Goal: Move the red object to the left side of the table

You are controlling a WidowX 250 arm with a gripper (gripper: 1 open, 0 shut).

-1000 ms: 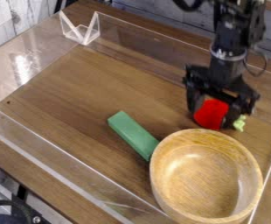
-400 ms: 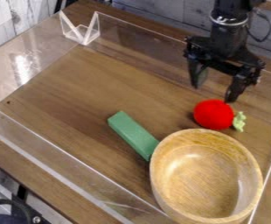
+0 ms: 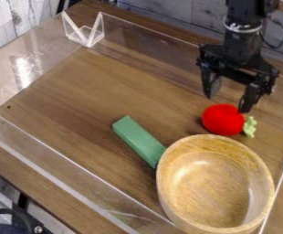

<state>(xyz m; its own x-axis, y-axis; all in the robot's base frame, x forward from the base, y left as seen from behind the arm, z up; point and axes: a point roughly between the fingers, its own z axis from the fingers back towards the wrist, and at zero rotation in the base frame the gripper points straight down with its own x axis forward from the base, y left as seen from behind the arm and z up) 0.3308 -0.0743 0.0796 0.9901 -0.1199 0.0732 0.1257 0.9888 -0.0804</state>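
I should take hold of the toy fruit by its round red body with my gripper next, and then carry it to the left side of the table.
The red object, a small round toy fruit with a green leafy tip, rests on the brown wood table at the right side, just behind the wooden bowl. My gripper hangs above and slightly behind it, pointing down, open, with nothing between its black fingers. It does not touch the fruit.
A large round wooden bowl fills the front right corner. A flat green block lies against the bowl's left rim. Low clear plastic walls edge the table, and a clear folded stand sits at the back left.
A second ago the open fingers stood low around the red object. The gripper has since lifted clear of it and stayed open, and the fruit has stayed on the table.
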